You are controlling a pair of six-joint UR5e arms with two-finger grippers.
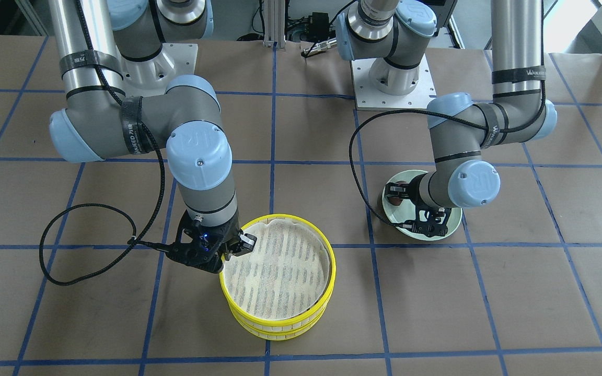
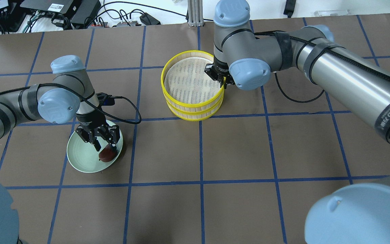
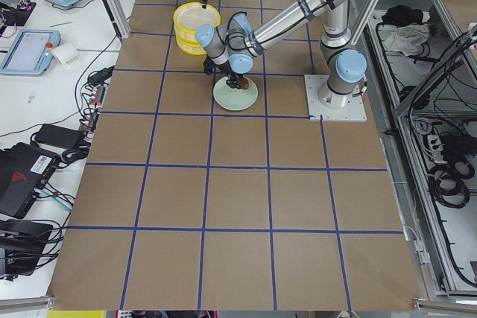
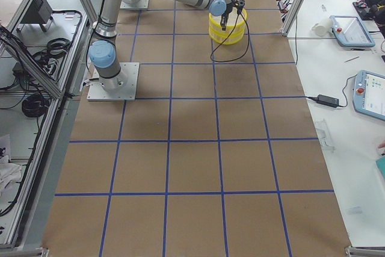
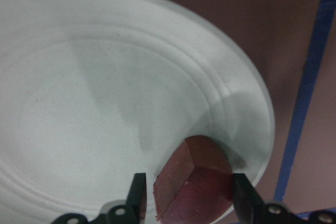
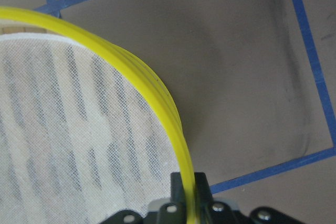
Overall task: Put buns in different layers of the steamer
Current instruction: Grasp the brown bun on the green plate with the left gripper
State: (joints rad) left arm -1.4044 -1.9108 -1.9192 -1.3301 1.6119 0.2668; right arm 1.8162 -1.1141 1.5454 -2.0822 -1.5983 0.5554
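My left gripper should next grab the bun across its middle (image 1: 396,198) to place the reddish-brown bun in a steamer layer.
The dark reddish-brown bun (image 2: 107,155) lies at the edge of a pale green plate (image 2: 83,159). My left gripper (image 2: 106,149) is lowered over it and open. In the left wrist view the bun (image 5: 197,182) sits between the two fingertips, with a small gap on one side. The pale cream-yellow bun is out of view. The steamer (image 2: 195,108) stands as two stacked yellow-rimmed layers, and the white mesh liner of the top one (image 1: 275,271) is bare. My right gripper (image 2: 222,82) is shut on the top layer's yellow rim (image 6: 157,98).
The table is brown paper marked with blue tape lines (image 2: 200,152). The plate (image 1: 450,224) and the steamer (image 1: 280,326) stand about one grid square apart. A black cable (image 1: 71,245) loops in the air beside the right gripper.
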